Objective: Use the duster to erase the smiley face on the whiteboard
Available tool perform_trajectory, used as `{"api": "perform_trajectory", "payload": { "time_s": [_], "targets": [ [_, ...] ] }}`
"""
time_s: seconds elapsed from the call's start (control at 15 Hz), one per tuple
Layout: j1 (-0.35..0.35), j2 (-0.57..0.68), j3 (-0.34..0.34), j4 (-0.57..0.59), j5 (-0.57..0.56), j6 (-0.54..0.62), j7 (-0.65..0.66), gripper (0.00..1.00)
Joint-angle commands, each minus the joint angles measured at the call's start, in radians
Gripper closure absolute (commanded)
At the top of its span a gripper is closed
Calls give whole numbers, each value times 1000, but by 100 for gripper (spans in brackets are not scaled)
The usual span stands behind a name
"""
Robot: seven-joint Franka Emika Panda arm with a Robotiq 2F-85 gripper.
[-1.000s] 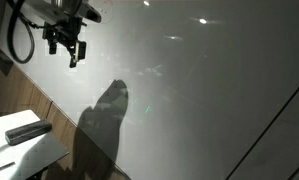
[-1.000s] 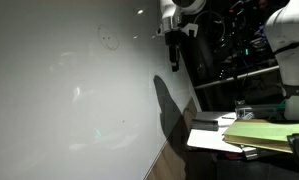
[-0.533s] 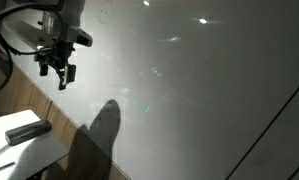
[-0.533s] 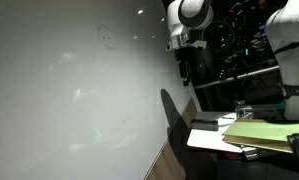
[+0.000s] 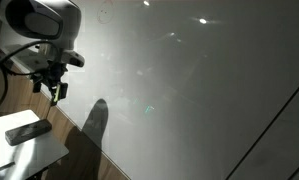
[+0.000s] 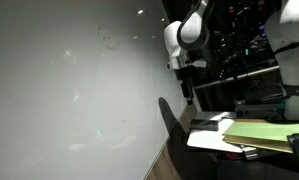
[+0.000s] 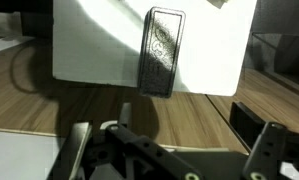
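My gripper should next grab the duster (image 7: pixel 161 52) by its long sides, across its narrow width; its side against the tabletop stays free to erase the smiley.
The duster (image 7: pixel 161 52) is a black block lying on the small white tabletop (image 7: pixel 89 50); it also shows in an exterior view (image 5: pixel 27 130). The whiteboard (image 5: pixel 189 90) is a large glossy grey panel that shows in both exterior views (image 6: pixel 69 100), with a faint smiley face (image 6: pixel 109 38) drawn high on it. My gripper (image 7: pixel 186 122) is open and empty and points down, hanging above the duster and apart from it. It shows in both exterior views (image 5: pixel 56 92) (image 6: pixel 189 95), close in front of the board.
A wooden strip (image 5: pixel 34 100) runs along the foot of the board, and wooden floor (image 7: pixel 189 110) shows below the gripper. A stack of green and white papers (image 6: pixel 254 132) lies on a table. Dark equipment and a second robot body (image 6: pixel 289 40) stand behind.
The arm has moved down from high on the board toward the small white table. The gripper now hangs lower, over the duster. The duster has not moved.
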Motion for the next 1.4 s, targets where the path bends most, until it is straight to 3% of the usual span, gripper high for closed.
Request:
{"api": "perform_trajectory", "payload": {
  "time_s": [0.0,0.47,0.8,1.33],
  "targets": [
    [-12,136,35,1,-38,111,67,0],
    [-51,285,46,1,-200,171,243,0],
    [-27,278,52,9,-173,159,245,0],
    [-33,338,46,14,-195,232,251,0]
  ]
}}
